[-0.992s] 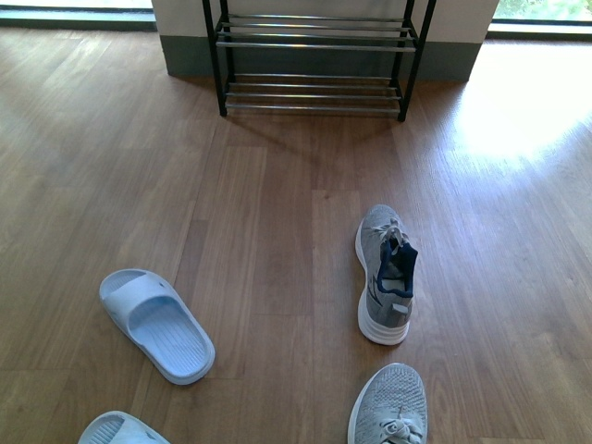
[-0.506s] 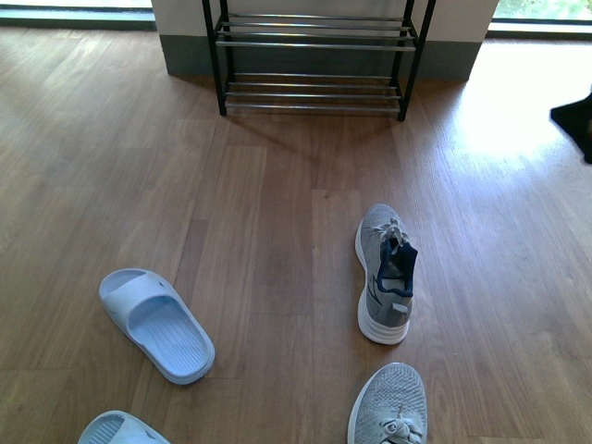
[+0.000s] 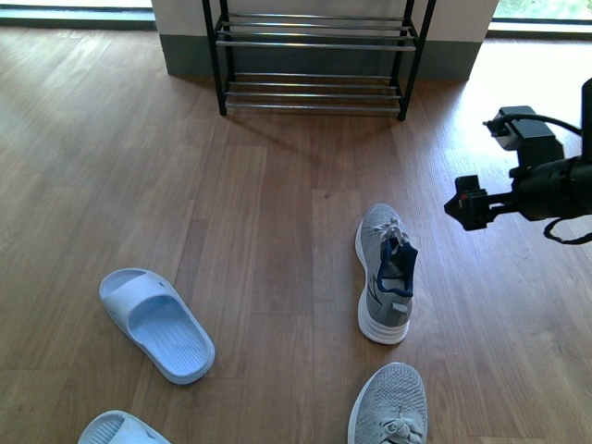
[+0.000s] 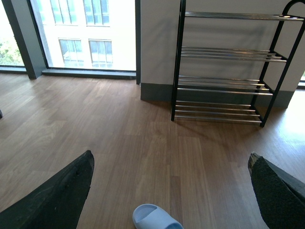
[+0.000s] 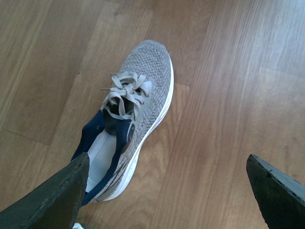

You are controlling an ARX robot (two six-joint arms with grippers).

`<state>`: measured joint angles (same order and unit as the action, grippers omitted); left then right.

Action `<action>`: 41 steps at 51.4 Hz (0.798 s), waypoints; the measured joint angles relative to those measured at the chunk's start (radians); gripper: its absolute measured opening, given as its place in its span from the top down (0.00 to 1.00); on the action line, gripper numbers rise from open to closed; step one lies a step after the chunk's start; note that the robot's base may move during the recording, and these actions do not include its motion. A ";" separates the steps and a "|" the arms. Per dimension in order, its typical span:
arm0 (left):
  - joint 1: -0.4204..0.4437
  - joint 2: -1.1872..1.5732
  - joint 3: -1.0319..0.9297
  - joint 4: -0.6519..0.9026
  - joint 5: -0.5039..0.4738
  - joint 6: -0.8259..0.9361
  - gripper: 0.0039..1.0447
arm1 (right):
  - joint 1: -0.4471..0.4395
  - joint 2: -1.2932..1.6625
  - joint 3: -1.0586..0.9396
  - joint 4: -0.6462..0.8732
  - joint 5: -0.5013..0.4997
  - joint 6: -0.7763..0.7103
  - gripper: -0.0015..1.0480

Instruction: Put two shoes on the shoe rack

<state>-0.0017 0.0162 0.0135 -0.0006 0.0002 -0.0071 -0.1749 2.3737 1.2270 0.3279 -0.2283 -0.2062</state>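
Note:
I need to grab the grey sneaker by its collar side [image 3: 403, 277] with my right gripper next, to put it on the shoe rack [image 3: 314, 55].
A grey knit sneaker [image 3: 384, 273] with a white sole and navy tongue lies on the wooden floor right of centre, toe toward the shoe rack [image 3: 314, 55]. A second grey sneaker [image 3: 388, 407] shows at the bottom edge. A pale blue slide [image 3: 157, 324] lies at the left, another slide [image 3: 120, 430] at the bottom left. My right gripper [image 3: 465, 207] is open, above the floor to the right of the first sneaker [image 5: 126, 119]. My left gripper [image 4: 169, 191] is open over bare floor, with a slide [image 4: 155, 218] just below and the rack [image 4: 224, 67] ahead.
The rack stands against a white wall with a grey skirting [image 3: 185, 55]. Windows [image 4: 86, 33] reach the floor to its left. Bright sunlight falls on the floor [image 3: 518, 102] at the right.
My right arm has come into the front view from the right edge and moved left toward the upright sneaker. The shoes have not moved.

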 joint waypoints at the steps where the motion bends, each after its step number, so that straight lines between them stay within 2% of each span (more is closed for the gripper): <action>1: 0.000 0.000 0.000 0.000 0.000 0.000 0.09 | 0.002 0.010 0.010 -0.006 0.000 0.005 0.09; 9: 0.000 0.000 0.000 0.000 0.000 0.000 0.09 | 0.035 0.159 0.161 -0.076 0.017 0.117 0.09; 21: 0.000 0.000 0.000 0.000 0.000 0.000 0.09 | 0.073 0.283 0.276 -0.118 0.030 0.213 0.09; 41: 0.000 0.000 0.000 0.000 0.000 0.000 0.09 | 0.080 0.406 0.387 -0.141 0.100 0.212 0.09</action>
<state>-0.0017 0.0158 0.0135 -0.0006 0.0002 -0.0071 -0.0948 2.7796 1.6138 0.1871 -0.1284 0.0059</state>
